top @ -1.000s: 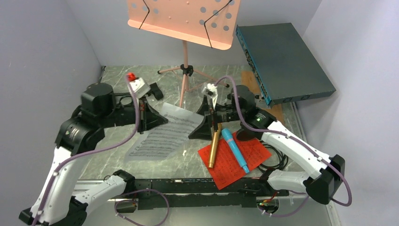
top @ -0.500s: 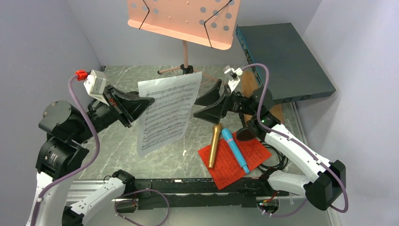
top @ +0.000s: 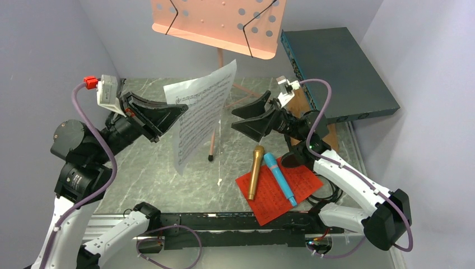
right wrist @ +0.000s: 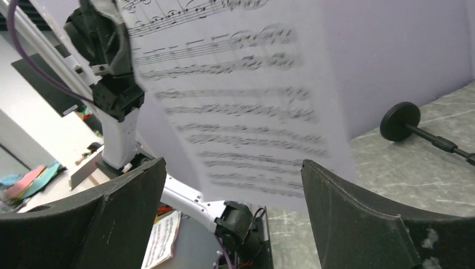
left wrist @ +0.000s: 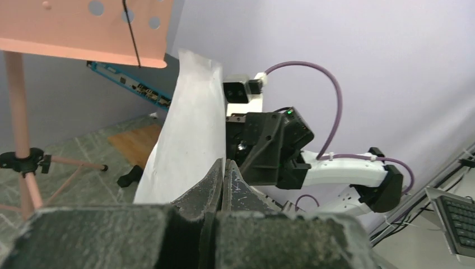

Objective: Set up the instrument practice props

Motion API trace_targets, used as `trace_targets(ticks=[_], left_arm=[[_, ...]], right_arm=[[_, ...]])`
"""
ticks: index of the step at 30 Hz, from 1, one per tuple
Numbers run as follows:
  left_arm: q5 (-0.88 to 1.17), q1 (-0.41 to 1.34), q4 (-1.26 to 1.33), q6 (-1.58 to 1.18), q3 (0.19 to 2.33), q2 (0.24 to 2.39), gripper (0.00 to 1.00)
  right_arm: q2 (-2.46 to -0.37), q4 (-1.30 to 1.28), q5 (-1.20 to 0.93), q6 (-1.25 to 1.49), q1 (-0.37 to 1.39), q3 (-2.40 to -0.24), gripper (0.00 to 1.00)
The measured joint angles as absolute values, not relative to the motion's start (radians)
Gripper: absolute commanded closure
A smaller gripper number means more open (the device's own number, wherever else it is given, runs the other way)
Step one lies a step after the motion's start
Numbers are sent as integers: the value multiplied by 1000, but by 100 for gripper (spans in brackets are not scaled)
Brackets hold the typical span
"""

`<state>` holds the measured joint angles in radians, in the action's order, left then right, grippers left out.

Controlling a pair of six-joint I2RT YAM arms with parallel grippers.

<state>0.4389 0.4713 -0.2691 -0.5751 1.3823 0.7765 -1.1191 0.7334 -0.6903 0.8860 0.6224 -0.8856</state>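
Observation:
The right gripper grabs the white sheet-music page by its free side edge [top: 223,100] [right wrist: 331,106] next. That leaves its bottom edge free to rest on the music desk.
The white sheet-music page [top: 201,115] hangs upright in the air below the pink hole-punched music desk [top: 218,25]. My left gripper [top: 182,110] is shut on the page's left edge; in the left wrist view its jaws [left wrist: 224,165] pinch the paper [left wrist: 185,134]. Just right of the page, my right gripper [top: 238,119] is open and faces it without touching. In the right wrist view the printed page [right wrist: 235,101] fills the space beyond the wide jaws [right wrist: 232,196]. The gold microphone [top: 256,171] and blue microphone [top: 280,179] lie on the red page [top: 280,193]. A black round-based pole [right wrist: 400,120] lies on the table.
The dark-teal box [top: 336,73] leans at the back right, with the wooden board [top: 299,101] below it. A tripod leg [top: 212,148] of the desk shows under the page. Cables [top: 330,193] lie beside the red page. Grey walls close in on both sides.
My left gripper has lifted the white page off the table and carried it upright toward the desk. My right gripper has risen from the table and turned to face the page.

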Motion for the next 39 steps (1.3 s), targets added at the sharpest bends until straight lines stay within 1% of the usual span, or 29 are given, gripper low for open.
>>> trace_targets(ticks=[10,13,20,25,32,38,39], left_arm=[[513,471,-171,-660,1398,795,100],[533,471,-142,-677,1400,811,100],[561,471,-83,-705,1401,842,100],[575,471,-28,-727,1401,856,100],[605,471,12,-749,1415,875,100],[606,471,14,-746,1423,873,100],[606,471,17,-746,1423,873,100]], right_arm=[[-1169,826,-663,886,611,-871,18],[-1193,892,-668,912,594,-872,21],[-1237,1005,-711,985,583,-874,24],[-1232,1039,-728,1001,579,-874,25],[-1185,1009,-736,977,517,-874,20],[-1190,1012,-794,1012,461,-917,21],[-1193,1021,-804,1020,462,-922,22]])
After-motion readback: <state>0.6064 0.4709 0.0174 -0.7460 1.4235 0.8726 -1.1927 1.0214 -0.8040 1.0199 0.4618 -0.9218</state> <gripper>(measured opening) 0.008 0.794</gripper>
